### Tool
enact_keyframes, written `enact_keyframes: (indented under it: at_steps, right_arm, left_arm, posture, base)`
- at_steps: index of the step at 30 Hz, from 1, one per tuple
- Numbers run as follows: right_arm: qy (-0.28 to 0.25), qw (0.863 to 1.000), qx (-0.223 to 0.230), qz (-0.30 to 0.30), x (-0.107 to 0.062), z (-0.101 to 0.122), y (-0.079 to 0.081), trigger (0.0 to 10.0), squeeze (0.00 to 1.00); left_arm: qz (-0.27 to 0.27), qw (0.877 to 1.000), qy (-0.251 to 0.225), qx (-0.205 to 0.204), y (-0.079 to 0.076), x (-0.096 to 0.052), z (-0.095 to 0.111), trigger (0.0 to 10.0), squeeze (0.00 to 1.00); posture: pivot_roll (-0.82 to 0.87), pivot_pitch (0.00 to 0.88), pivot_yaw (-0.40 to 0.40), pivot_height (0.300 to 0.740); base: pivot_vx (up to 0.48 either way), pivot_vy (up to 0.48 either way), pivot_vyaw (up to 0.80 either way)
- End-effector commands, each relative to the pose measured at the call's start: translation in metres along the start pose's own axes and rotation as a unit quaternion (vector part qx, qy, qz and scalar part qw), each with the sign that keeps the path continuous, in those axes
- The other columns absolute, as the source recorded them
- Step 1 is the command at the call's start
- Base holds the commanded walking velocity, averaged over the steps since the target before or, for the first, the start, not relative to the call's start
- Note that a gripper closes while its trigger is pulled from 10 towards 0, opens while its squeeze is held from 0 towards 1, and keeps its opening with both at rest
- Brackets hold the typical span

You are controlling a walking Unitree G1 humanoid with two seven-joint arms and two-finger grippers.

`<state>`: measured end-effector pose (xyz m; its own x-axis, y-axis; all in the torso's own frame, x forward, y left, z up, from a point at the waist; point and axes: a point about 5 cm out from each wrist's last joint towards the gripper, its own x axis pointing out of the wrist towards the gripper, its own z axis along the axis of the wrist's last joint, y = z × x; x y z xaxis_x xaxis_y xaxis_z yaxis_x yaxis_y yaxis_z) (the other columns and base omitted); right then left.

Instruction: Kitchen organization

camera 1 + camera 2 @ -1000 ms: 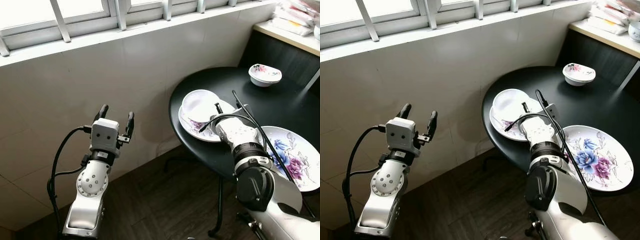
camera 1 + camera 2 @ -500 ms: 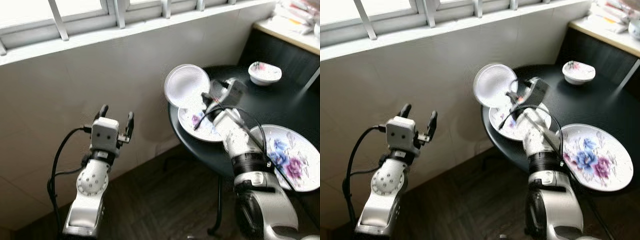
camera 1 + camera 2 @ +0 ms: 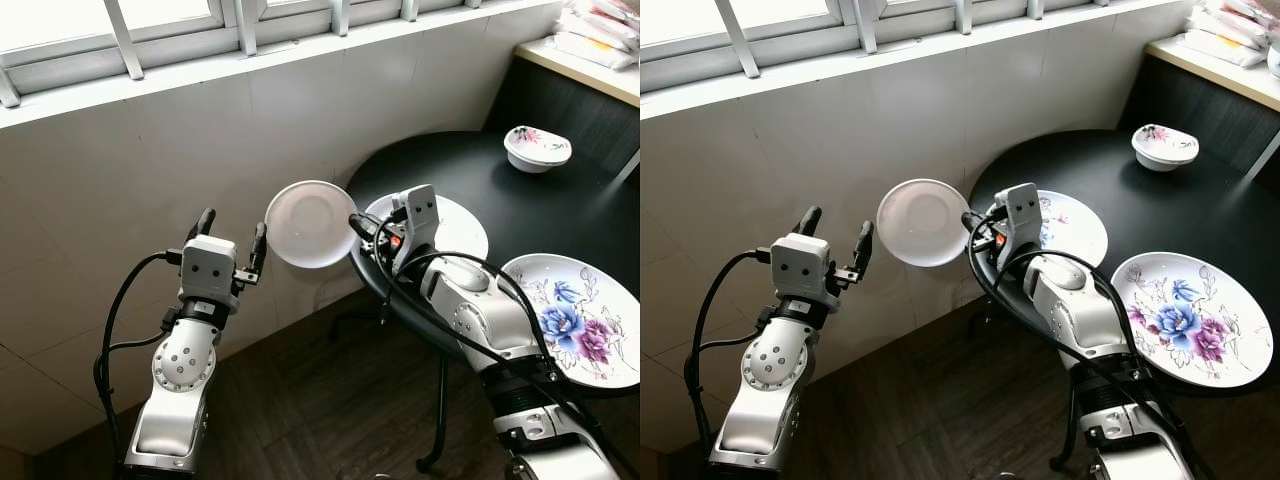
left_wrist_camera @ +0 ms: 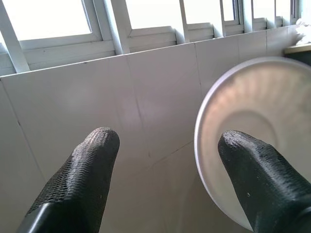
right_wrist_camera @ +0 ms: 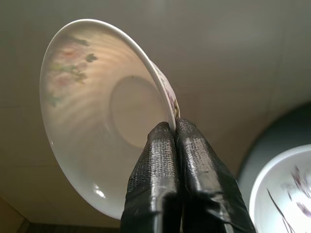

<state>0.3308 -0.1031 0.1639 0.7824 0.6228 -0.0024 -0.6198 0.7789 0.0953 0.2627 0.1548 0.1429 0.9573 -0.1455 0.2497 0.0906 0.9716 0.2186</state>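
The bowl's round opening is wider than the left gripper's open fingers, so the left gripper needs to grab the bowl next by its thin rim across from the right gripper.
My right gripper [image 3: 356, 225] is shut on the rim of a white floral bowl [image 3: 310, 223], held on edge in the air off the left side of the round black table [image 3: 480, 170]. In the right wrist view both fingers [image 5: 160, 160] pinch the bowl's rim [image 5: 165, 97]. My left gripper [image 3: 232, 236] is raised beside the bowl, open, with nothing between its fingers. The left wrist view has the bowl [image 4: 262, 116] just behind one fingertip [image 4: 252, 165]. A flat floral plate [image 3: 455, 225] lies on the table near my right wrist.
A large blue-and-purple flowered plate [image 3: 580, 315] lies at the table's near right edge. A small floral bowl [image 3: 538, 148] sits at the back. White tiled wall [image 3: 130, 180] under a barred window stands close ahead. Dark floor [image 3: 320, 410] lies below.
My right gripper lifted the bowl off the flat plate and swung it left, off the table toward my left gripper. The left arm has stayed put.
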Motion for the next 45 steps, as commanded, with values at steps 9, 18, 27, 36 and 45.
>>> enact_keyframes:
  at_steps: [9, 18, 27, 36, 45]
  right_arm:
    - [-0.023, 0.998, -0.041, 0.040, -0.002, 0.009, 0.012, 10.0, 0.00]
    - [-0.054, 0.991, -0.051, 0.112, -0.006, 0.018, 0.026, 10.0, 0.00]
    - [-0.039, 0.982, -0.065, 0.173, -0.014, 0.012, 0.033, 10.0, 0.00]
    - [-0.037, 0.988, -0.059, 0.141, -0.010, 0.009, 0.026, 10.0, 0.00]
    - [-0.039, 0.992, -0.066, 0.104, -0.007, 0.010, 0.018, 10.0, 0.00]
  left_arm:
    - [-0.019, 1.000, 0.009, -0.016, -0.001, 0.001, -0.001, 10.0, 0.00]
    - [-0.036, 0.999, 0.029, -0.022, -0.005, 0.000, -0.006, 10.0, 0.00]
    - [-0.052, 0.998, 0.016, -0.030, -0.007, -0.001, -0.003, 0.0, 0.00]
    - [-0.059, 0.998, -0.008, -0.019, -0.009, -0.003, 0.002, 0.0, 0.00]
    - [-0.052, 0.999, -0.007, -0.015, -0.008, -0.003, 0.001, 0.0, 0.00]
  posture:
    - [0.01, 0.000, -0.021, 0.740]
    - [0.01, 0.000, -0.022, 0.740]
    - [0.01, 0.000, -0.022, 0.740]
    - [0.01, 0.000, -0.019, 0.740]
    - [0.01, 0.000, -0.020, 0.740]
  base:
    - [0.000, 0.000, 0.00]
    - [0.000, 0.000, 0.00]
    - [0.000, 0.000, 0.00]
    - [0.000, 0.000, 0.00]
    - [0.000, 0.000, 0.00]
